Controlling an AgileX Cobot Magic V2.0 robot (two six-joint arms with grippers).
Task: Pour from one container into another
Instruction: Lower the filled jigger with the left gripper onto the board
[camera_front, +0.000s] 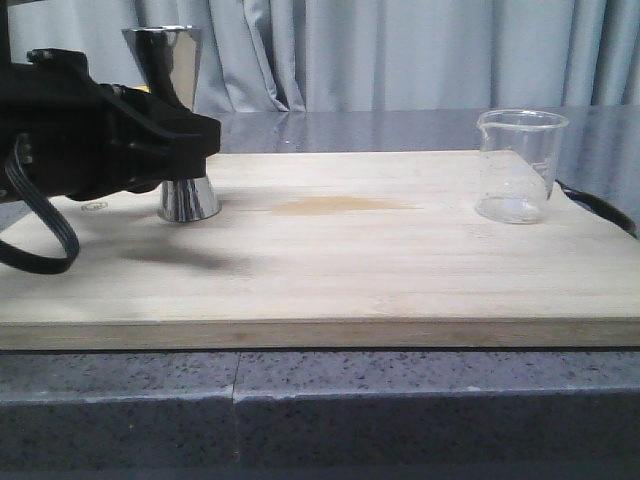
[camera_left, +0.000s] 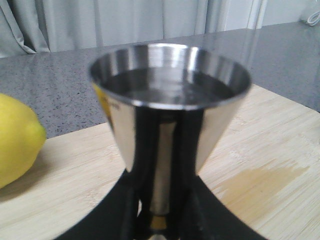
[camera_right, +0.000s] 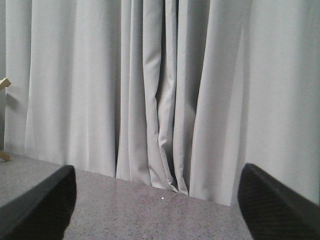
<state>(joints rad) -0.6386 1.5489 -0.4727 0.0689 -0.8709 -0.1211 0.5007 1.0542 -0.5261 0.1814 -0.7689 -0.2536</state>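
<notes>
The base of the steel hourglass jigger rests on the wooden board in the front view, so the jigger would stay standing. My left gripper should open.
The steel hourglass jigger (camera_front: 165, 55) stands on the wooden board (camera_front: 350, 280) at the left, its base touching the wood. In the left wrist view the jigger (camera_left: 170, 100) fills the frame, with clear liquid in its top cup. My left gripper (camera_front: 188, 140) is shut on its narrow gold-banded waist, the black fingers (camera_left: 120, 215) pressed to either side. The clear glass beaker (camera_front: 518, 165) stands upright at the board's right end, apart from both grippers. My right gripper (camera_right: 157, 207) is open with nothing in it, facing the curtain, and is out of the front view.
A yellow lemon (camera_left: 15, 140) lies on the board beside the jigger. A damp stain (camera_front: 340, 205) marks the board's middle. A black cable (camera_front: 600, 210) runs behind the beaker. The board rests on a speckled grey counter (camera_front: 300, 400), with grey curtains (camera_right: 160, 75) behind.
</notes>
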